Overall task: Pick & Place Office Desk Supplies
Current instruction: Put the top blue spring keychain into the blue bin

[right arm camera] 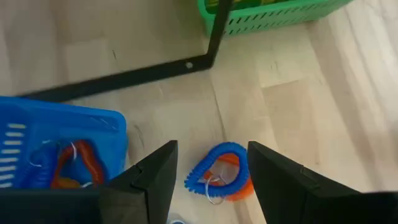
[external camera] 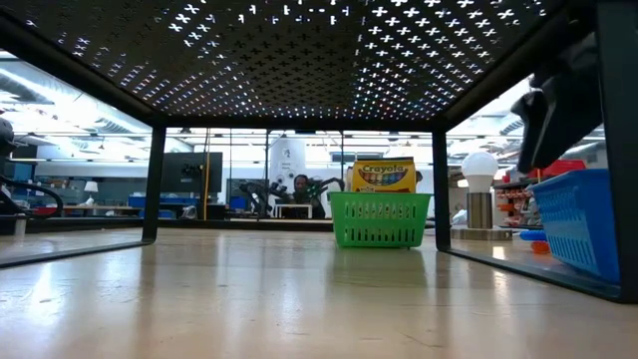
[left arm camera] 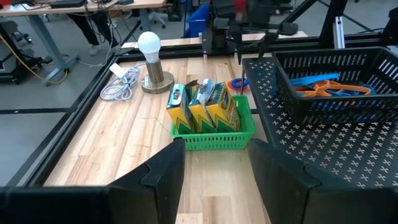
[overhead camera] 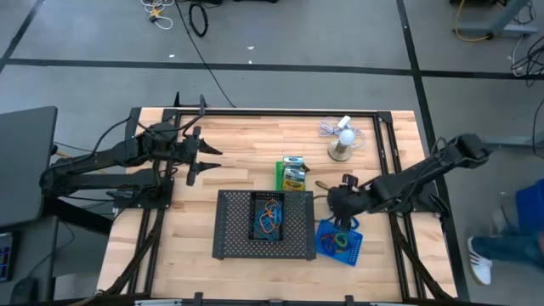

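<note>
Next, my right gripper should grab the blue loop by its coiled band [right arm camera: 211,160] to put it in the blue bin [right arm camera: 62,149] with the other loops.
My right gripper [overhead camera: 341,206] [right arm camera: 211,171] is open and hovers above the table between the green bin and the blue bin. A blue and an orange coiled loop [right arm camera: 219,176] lie on the wood, showing between its fingers, untouched. The blue bin [overhead camera: 340,243] [right arm camera: 57,148] holds more loops. The green bin [overhead camera: 293,174] [left arm camera: 213,127] holds upright yellow-green crayon boxes [left arm camera: 204,106]. A small black bin [overhead camera: 270,218] [left arm camera: 333,87] with coloured loops sits on the mesh tray. My left gripper [overhead camera: 202,161] [left arm camera: 217,171] is open, waiting left of the green bin.
The large black mesh tray [overhead camera: 229,234] stands on legs at the table's near middle; one leg [right arm camera: 219,31] is close to my right gripper. A white light bulb on a base [overhead camera: 342,140] with its cable stands at the far right. Bare wood lies between my left gripper and the tray.
</note>
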Controlling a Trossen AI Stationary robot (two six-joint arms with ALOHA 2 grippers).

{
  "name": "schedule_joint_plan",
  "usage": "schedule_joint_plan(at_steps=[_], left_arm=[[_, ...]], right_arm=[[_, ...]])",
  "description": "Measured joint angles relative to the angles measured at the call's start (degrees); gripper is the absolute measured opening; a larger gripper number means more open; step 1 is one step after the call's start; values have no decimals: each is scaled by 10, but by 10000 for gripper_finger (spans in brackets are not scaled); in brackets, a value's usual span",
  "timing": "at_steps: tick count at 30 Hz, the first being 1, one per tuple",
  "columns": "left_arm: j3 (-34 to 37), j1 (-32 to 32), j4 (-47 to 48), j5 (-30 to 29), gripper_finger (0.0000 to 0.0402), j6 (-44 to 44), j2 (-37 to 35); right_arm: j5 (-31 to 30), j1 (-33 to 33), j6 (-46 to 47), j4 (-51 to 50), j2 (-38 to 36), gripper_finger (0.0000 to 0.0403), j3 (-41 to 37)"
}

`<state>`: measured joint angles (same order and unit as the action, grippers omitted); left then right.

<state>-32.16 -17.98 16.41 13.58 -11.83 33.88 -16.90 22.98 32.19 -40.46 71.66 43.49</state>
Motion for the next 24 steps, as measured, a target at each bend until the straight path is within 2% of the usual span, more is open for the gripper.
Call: schedule_joint_plan(at_steps=[3, 7, 11, 24], left_arm=[[0, 0, -3, 0, 188, 0, 0], [0, 0, -6, 0, 188, 0, 0], [0, 0, -6, 0, 188, 0, 0], [0, 0, -6, 0, 188, 2, 0]], right_arm=[[6, -7, 4, 56, -65, 203, -64], [15, -31, 15, 59, -114, 203, -120], [38, -69, -8, 60, -116, 203, -143], [119, -172, -133, 75, -101, 203, -148]])
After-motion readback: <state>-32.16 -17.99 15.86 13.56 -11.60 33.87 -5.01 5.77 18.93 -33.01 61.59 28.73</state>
